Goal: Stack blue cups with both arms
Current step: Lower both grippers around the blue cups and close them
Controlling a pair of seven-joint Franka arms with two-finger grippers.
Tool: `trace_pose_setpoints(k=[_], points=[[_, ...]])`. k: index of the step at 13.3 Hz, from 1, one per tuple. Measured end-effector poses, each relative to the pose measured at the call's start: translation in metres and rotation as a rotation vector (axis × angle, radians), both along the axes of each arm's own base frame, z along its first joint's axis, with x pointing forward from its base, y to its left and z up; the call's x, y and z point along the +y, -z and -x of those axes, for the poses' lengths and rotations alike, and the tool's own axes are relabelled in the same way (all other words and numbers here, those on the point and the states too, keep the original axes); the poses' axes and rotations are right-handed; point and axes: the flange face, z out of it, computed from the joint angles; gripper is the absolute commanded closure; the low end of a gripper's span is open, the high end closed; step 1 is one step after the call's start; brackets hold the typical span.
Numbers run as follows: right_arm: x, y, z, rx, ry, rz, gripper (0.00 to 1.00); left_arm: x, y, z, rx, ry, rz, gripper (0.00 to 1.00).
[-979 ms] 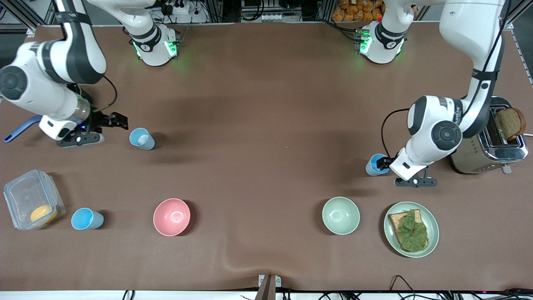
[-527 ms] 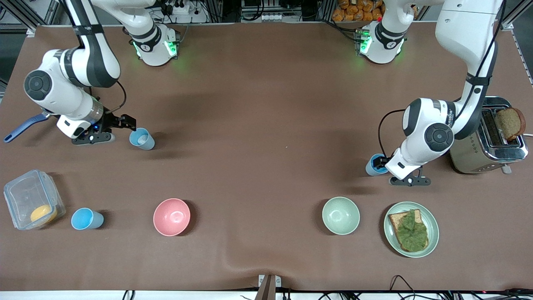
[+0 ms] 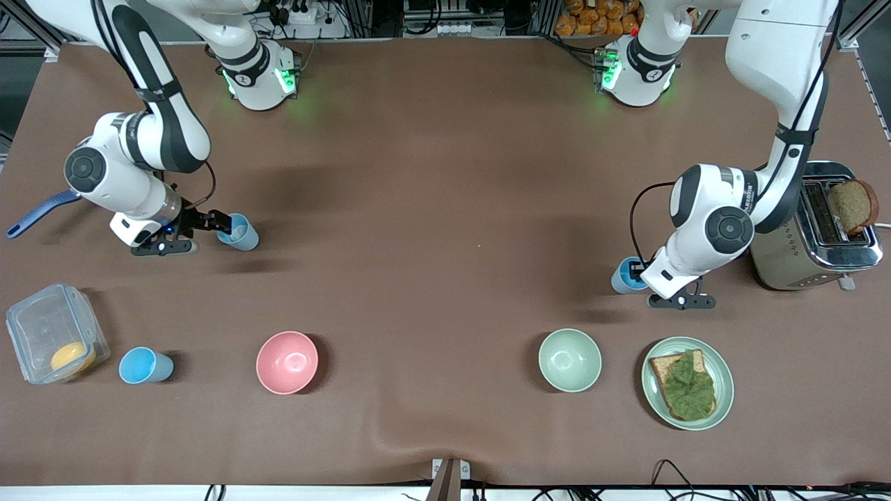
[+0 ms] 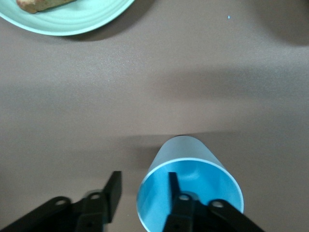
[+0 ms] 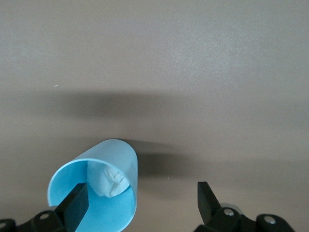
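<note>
I should grab the cup with the white scrap by its rim next with my right gripper, to stack the blue cups.
Three blue cups stand on the brown table. One cup (image 3: 240, 234) is at the right arm's end, with a white crumpled scrap inside it (image 5: 108, 181). My right gripper (image 3: 223, 223) is open at its rim: in the right wrist view (image 5: 141, 200), one finger is inside this cup (image 5: 96, 193) and the other is outside. A second cup (image 3: 624, 276) is at the left arm's end. My left gripper (image 3: 637, 273) is open, and in the left wrist view (image 4: 144, 193) it straddles the wall of that cup (image 4: 188, 188). A third cup (image 3: 143, 366) stands nearer the front camera.
A pink bowl (image 3: 287, 362), a pale green bowl (image 3: 569, 360) and a green plate (image 3: 654, 362) with toast and lettuce lie nearer the front camera. A toaster (image 3: 818, 240) holding bread stands beside the left arm. A clear box (image 3: 52, 334) and a blue handle (image 3: 35, 212) are at the right arm's end.
My right gripper has moved to its cup and one finger now dips inside the rim. My left arm has shifted slightly toward its cup.
</note>
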Motion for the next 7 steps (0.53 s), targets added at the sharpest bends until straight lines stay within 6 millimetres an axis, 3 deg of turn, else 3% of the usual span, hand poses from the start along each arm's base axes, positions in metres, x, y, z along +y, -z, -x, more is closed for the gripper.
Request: trace_pose_setpoints(k=[3, 5, 7], points=[[-0.007, 0.013, 0.002, 0.0, -0.003, -0.001, 0.02, -0.001, -0.001, 0.0, -0.003, 0.001, 0.001, 1.0], [-0.007, 0.016, 0.003, 0.005, -0.003, -0.001, 0.28, -0.007, -0.006, -0.001, -0.011, 0.008, 0.006, 1.0], [-0.007, 0.018, 0.004, 0.01, -0.004, -0.002, 0.65, -0.006, -0.006, -0.001, -0.011, 0.006, 0.005, 1.0]])
